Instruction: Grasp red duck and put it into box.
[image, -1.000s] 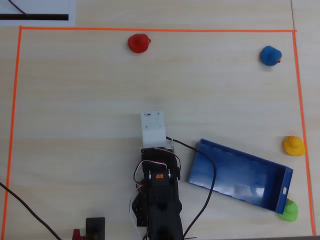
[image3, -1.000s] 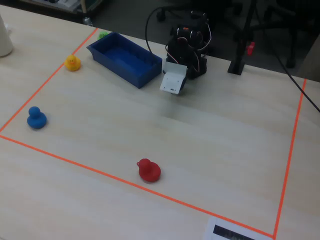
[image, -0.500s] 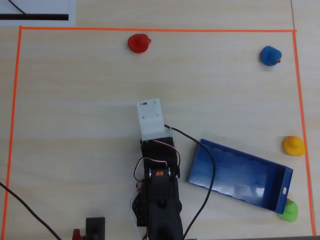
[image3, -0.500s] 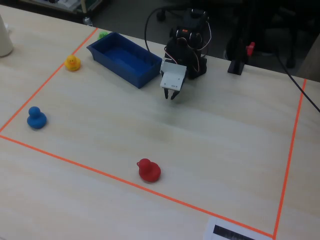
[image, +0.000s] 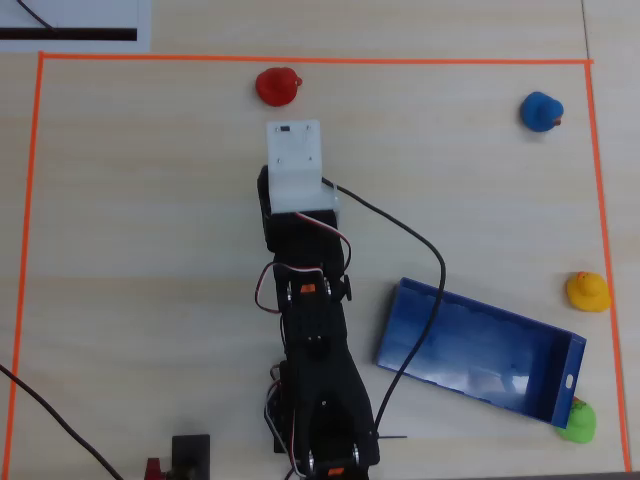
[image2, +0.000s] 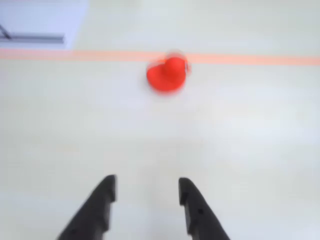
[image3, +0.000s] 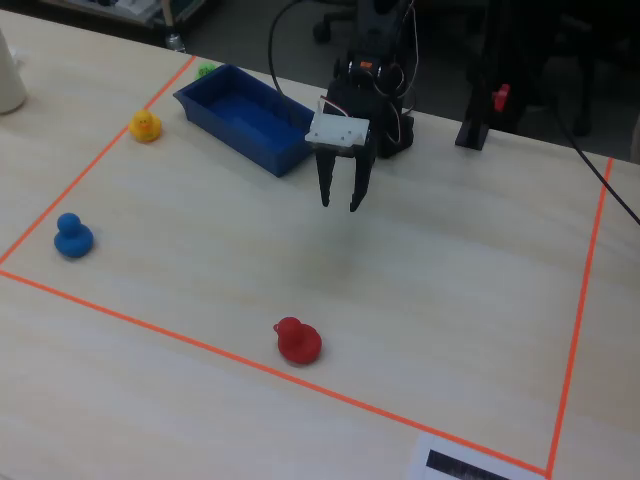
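Observation:
Next, my gripper grabs the red duck by its head (image: 284, 84). Then my gripper puts the duck into the blue box (image: 480, 348).
The red duck (image: 278, 86) sits on the table just inside the orange tape line; it shows in the wrist view (image2: 167, 75) straight ahead and in the fixed view (image3: 297, 340). My gripper (image2: 146, 186) is open and empty, raised above the table some way short of the duck; it also shows in the fixed view (image3: 340, 205). In the overhead view its white wrist block hides the fingers. The blue box (image: 480, 348) lies to the right of the arm, empty, and in the fixed view (image3: 245, 116) behind-left of the gripper.
A blue duck (image: 541, 111), a yellow duck (image: 587, 291) and a green duck (image: 577, 421) stand along the right side in the overhead view. Orange tape (image: 300, 61) frames the work area. A black cable (image: 420, 300) crosses the box's left end.

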